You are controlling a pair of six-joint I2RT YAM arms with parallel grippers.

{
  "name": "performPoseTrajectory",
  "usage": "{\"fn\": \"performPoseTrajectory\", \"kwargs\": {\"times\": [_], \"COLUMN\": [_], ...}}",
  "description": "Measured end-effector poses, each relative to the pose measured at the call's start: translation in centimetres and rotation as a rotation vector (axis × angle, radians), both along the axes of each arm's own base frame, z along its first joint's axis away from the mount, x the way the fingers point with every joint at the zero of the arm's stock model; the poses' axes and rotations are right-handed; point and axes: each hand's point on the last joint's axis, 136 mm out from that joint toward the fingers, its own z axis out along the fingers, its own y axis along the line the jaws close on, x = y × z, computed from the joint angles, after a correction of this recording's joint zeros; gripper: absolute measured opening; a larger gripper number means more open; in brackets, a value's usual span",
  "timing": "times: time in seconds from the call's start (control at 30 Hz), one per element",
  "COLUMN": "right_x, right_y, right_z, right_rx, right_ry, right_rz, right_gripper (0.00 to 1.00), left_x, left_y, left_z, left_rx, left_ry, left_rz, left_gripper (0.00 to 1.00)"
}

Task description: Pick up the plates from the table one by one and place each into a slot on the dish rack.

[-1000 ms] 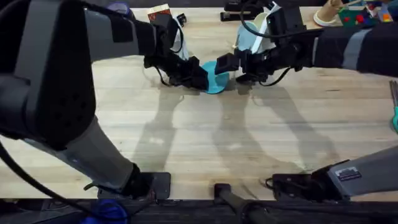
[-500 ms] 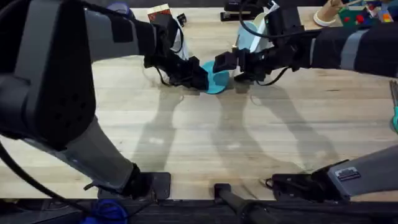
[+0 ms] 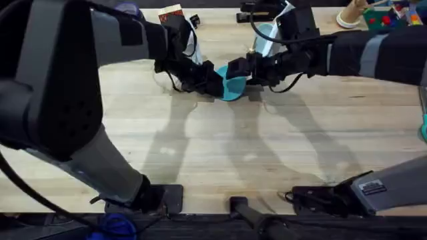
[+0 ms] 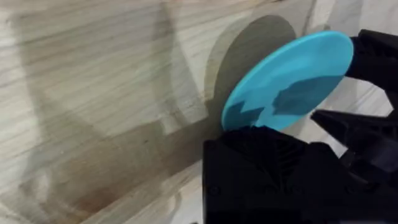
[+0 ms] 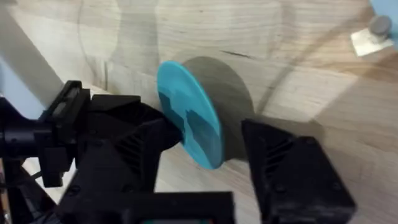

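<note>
My right gripper is going to grab the turquoise plate [image 5: 189, 124] by its rim [image 5: 215, 160] next, so that it can stand the plate in a slot on the dish rack.
The small turquoise plate [image 3: 233, 87] stands on edge, tilted, just above the table [image 3: 220, 153] at the far middle. My left gripper [image 3: 212, 83] is shut on its left rim; in the left wrist view the plate [image 4: 292, 81] rises out of the black fingers [image 4: 267, 155]. My right gripper [image 3: 239, 71] comes from the right and is open. In the right wrist view the plate [image 5: 189, 124] sits edge-on between its spread fingers [image 5: 292, 168], with no visible contact. The dish rack is hidden behind the right arm.
A paler light-blue plate [image 3: 265, 35] stands upright just behind the right arm. Along the far edge are a small box [image 3: 171, 12], a cream object [image 3: 350, 17] and coloured toys [image 3: 390, 15]. Bare wood stretches across the near half of the table.
The right gripper has moved left and closer, so its open fingers now straddle the plate's right rim. The left gripper and the plate have stayed in place.
</note>
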Motion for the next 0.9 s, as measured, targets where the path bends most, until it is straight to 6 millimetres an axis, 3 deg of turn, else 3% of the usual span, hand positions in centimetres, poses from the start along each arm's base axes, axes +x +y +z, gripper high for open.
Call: {"fn": "performPoseTrajectory", "kwargs": {"times": [0.3,0.43,0.57,0.67,0.9], "right_x": [-0.1,-0.2,-0.1,-0.1,-0.1], "right_y": [-0.1,-0.2,0.0,0.2,0.2], "right_z": [-1.1,-1.8,-1.2,-0.6,-0.6], "right_rx": [-0.005,-0.009,0.017,0.032,0.038], "right_ry": [0.041,0.065,0.055,0.048,0.049], "right_rz": [-0.024,-0.032,-0.028,-0.022,-0.022], "right_gripper": [0.468,0.307,0.119,0.051,0.043], "left_x": [0.0,0.0,0.0,0.0,0.0], "left_y": [0.0,0.0,0.0,0.1,0.1], "left_z": [0.0,0.0,0.0,0.1,0.2], "left_rx": [0.0,-0.001,-0.003,-0.007,-0.01], "left_ry": [0.002,0.001,0.001,0.004,0.006], "left_rz": [0.0,0.0,0.002,0.005,0.006], "left_gripper": [0.042,0.042,0.042,0.041,0.042]}}
